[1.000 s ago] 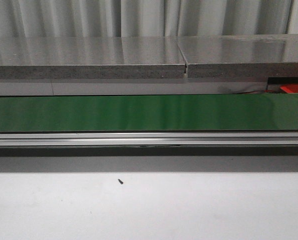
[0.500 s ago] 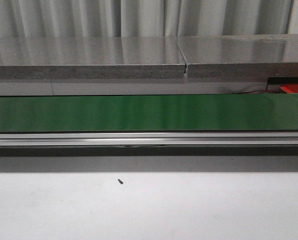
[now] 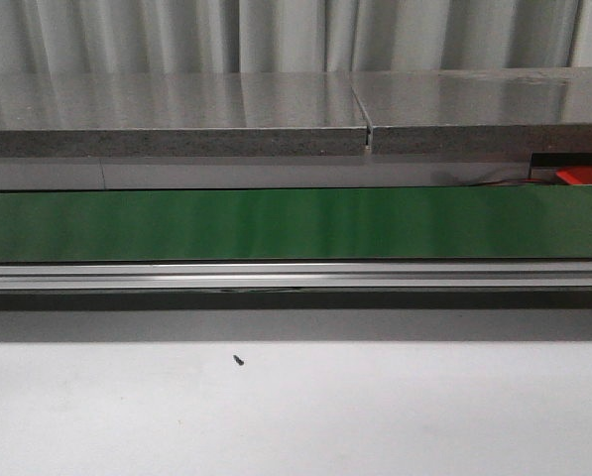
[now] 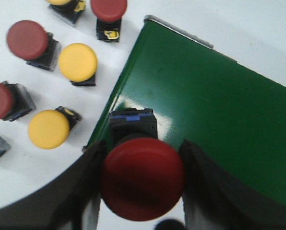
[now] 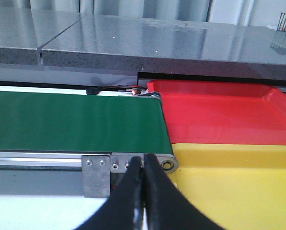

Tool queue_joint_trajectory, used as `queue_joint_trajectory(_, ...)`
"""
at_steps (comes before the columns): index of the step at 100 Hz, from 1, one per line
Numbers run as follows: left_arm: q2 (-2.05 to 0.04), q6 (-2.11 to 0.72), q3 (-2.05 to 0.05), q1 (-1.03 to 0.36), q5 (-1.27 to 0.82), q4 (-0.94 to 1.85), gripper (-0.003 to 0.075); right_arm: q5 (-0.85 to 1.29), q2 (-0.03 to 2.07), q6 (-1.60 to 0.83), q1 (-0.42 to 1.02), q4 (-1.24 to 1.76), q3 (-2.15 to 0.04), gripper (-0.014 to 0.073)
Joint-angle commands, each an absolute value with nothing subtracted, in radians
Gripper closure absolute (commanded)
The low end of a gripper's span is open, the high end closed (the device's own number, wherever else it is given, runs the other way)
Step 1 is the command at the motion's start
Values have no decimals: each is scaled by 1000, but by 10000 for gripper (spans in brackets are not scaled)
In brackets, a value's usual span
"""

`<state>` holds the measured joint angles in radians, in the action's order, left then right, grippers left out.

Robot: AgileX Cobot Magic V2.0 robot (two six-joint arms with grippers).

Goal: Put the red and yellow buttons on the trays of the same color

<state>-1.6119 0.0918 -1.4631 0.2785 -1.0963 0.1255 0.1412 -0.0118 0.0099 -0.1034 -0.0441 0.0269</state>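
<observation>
The button's black base [image 4: 132, 123] is high above the green belt in the left wrist view. My left gripper should keep holding the button and lower it about 5 cm first, then let go.
My left gripper [image 4: 142, 165] is shut on a red button [image 4: 143, 178], its black base [image 4: 132, 125] over the corner of the green belt [image 4: 205, 110]. Several loose red buttons [image 4: 28, 39] and yellow buttons [image 4: 77, 62] lie on the white table beside the belt. In the right wrist view the red tray [image 5: 219, 112] and the yellow tray [image 5: 234, 177] sit side by side at the belt's end. My right gripper [image 5: 143, 165] hangs shut and empty in front of the belt's end roller. Neither gripper shows in the front view.
The green conveyor belt [image 3: 296, 223] runs across the front view with an aluminium rail [image 3: 296, 276] below it and a grey stone counter [image 3: 177, 114] behind. A small dark speck [image 3: 239, 360] lies on the white table. A red corner [image 3: 585, 176] shows far right.
</observation>
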Motion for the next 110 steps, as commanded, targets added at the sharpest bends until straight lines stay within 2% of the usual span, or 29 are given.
queue_joint_trajectory(1,-1620,103,-1519,241,-1068,137,513,63,-28,8,-108,-59,27,663)
queue_joint_trajectory(39,-1743,103,-1542,179,-1035,152,494,63,-28,8,-108,-59,27,663)
queue_joint_trajectory(49,-1745,101,-1542,179,-1041,156,402,63,-28,8,-108,-59,27,663)
queue_joint_trajectory(61,-1745,99,-1542,179,-1041,159,223,63,-28,8,-108,-59,27,663)
queue_joint_trajectory(68,-1745,99,-1549,176,-1037,169,171,63,-28,8,-108,-59,27,663)
queue_joint_trajectory(93,-1654,97,-1556,139,-950,171,172,63,-28,8,-108,-59,27,663)
queue_joint_trajectory(110,-1583,106,-1556,147,-977,127,173,63,-28,8,-108,-59,27,663)
